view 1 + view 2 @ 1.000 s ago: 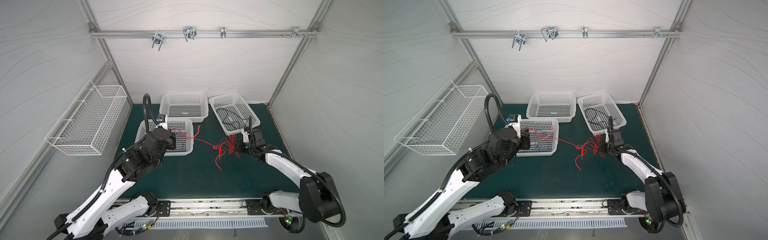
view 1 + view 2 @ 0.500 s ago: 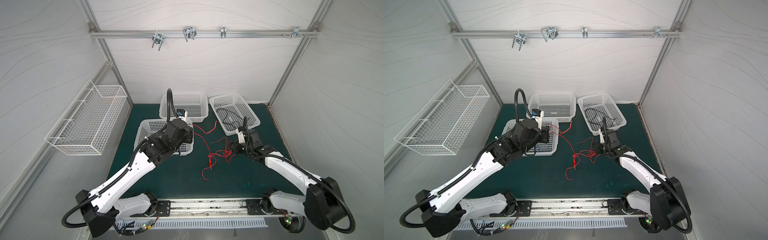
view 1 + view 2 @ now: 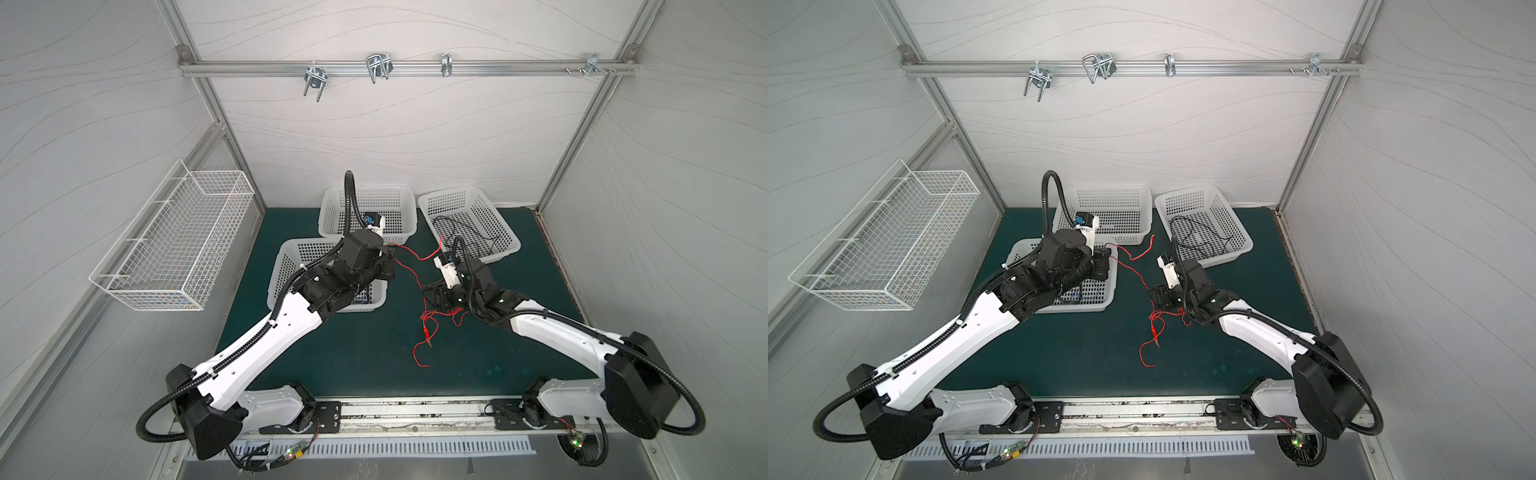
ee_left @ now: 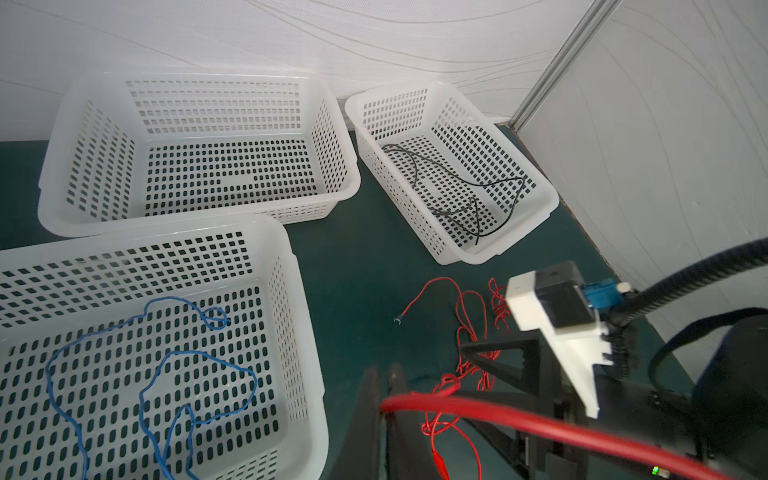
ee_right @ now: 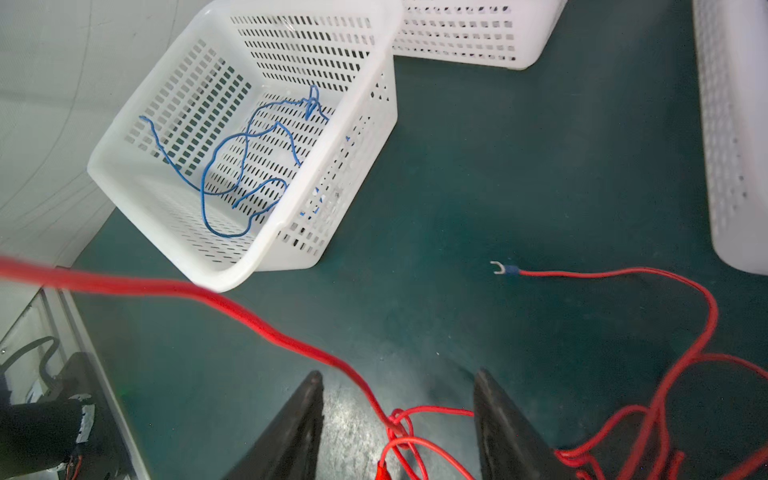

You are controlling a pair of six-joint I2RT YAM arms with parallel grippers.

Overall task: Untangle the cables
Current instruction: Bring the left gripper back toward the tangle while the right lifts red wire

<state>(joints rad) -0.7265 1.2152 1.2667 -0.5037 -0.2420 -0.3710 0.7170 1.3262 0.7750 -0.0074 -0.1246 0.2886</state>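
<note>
My right gripper grabs the lifted piece of red cable [image 3: 412, 272] where it meets the knot [image 3: 426, 317] next, to draw the piece from the tangle between both grippers.
The red cables lie in a knotted tangle [image 3: 432, 321] [image 3: 1156, 322] on the green mat, with red alligator clips [image 3: 428, 330] among them. My left gripper [image 3: 390, 254] [image 4: 384, 374] is shut on one red strand [image 4: 478, 411], lifted beside the near basket; the strand runs down to the tangle. Low over the tangle my right gripper [image 3: 432, 296] [image 5: 397, 374] stands open, a red knot [image 5: 399, 419] lying loose between its fingers. One red end with a fork terminal [image 5: 496, 268] rests free on the mat. A blue cable [image 4: 166, 357] [image 5: 245, 166] lies in the near left basket, a black one [image 3: 465, 232] [image 4: 457, 195] in the right basket.
Three white plastic baskets stand at the back: near left [image 3: 286, 266], back middle [image 3: 401, 195], right [image 3: 505, 232]. A wire basket [image 3: 174, 249] hangs on the left wall. Hooks [image 3: 376, 66] hang from the top rail. Bare mat lies toward the front.
My left arm has swung right from over the near left basket, drawing the red strand up and out. The right gripper has opened and let go of the tangle, which shifted left.
</note>
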